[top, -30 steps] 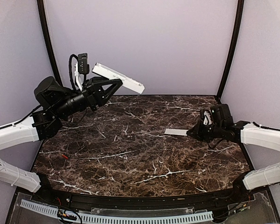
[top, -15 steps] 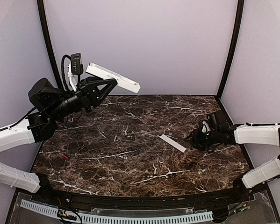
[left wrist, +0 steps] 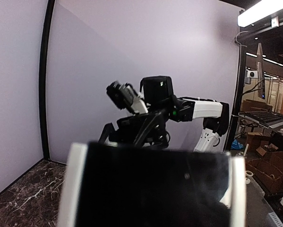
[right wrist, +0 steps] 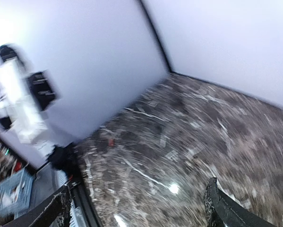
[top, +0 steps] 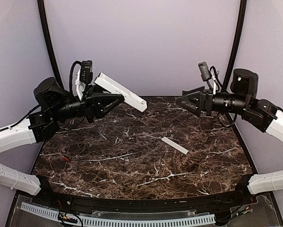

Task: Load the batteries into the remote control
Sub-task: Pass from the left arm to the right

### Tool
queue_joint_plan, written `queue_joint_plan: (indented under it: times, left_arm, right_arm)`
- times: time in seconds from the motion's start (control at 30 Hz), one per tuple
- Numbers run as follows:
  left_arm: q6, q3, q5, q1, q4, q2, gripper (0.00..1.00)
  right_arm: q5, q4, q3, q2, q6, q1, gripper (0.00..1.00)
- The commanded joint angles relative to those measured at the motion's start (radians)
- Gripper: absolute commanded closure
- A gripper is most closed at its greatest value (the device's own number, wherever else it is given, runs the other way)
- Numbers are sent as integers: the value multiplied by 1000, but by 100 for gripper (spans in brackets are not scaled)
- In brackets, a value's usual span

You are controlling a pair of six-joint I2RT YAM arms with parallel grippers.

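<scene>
The white remote control's loose end (top: pixel 140 104) should be grabbed next by my right gripper, across its side edges. Then the remote control can be laid with its dark side down for loading batteries.
The white remote control (top: pixel 120 89) is held up in the air at the back left, tilted, with my left gripper (top: pixel 114 98) shut on it. In the left wrist view the remote (left wrist: pixel 150 189) fills the bottom, its dark face toward the camera, and hides the fingers. One small red battery (top: pixel 64 159) lies on the table near the left edge; it shows as a red blur (right wrist: pixel 111 142) in the right wrist view. My right gripper (top: pixel 183 101) hangs high at the back right, open and empty, its fingertips (right wrist: pixel 56 210) spread wide.
A thin flat white strip (top: pixel 175 145) lies on the dark marble table (top: pixel 132 165), right of centre. Lilac walls and black corner posts (top: pixel 231 52) close in the back. The right wrist view is motion-blurred.
The right gripper let go of the white strip, which now lies on the table, opened wide and rose to the back right. The left arm shifted slightly with the remote.
</scene>
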Motion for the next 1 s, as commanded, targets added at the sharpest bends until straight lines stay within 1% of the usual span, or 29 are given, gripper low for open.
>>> queue_joint_plan:
  times: [0.0,0.1,0.2,0.3,0.37,0.47,0.5,0.57,0.8,0.9,0.97]
  left_arm:
    - [91,41,160,-1,-75,3,100]
    - [123,37,212,-6,-82,-1,100]
    - [158,44,239,-12,-130,-2,100]
    - [190,53,248,-15,-171,0,100]
    - [199,53,252,-16,-189,-2,100]
    - [202,51,263,-18,-191,-3,100]
    - [203,51,265,-18,-194,-3,100]
    - [204,50,268,-18,-195,-3,100]
    - [205,49,272,-20,-192,4,100]
    - [205,49,268,-21,-189,6,100]
    - [203,50,263,-22,-188,7,100]
  right_arm:
    - [-268,106,146,33,-302,204,6]
    - [-252,49,252,121,-355,297,8]
    - [-209,-41,349,208,-451,383,11]
    - [-122,-109,434,281,-547,470,14]
    - [-79,-139,472,327,-581,506,15]
    - [-65,-163,510,370,-570,512,22]
    - [-68,-167,515,378,-566,513,25]
    - [-70,-154,510,385,-559,514,28]
    - [16,-134,493,395,-544,514,30]
    - [9,-132,488,397,-543,514,39]
    - [10,-133,488,401,-541,514,46]
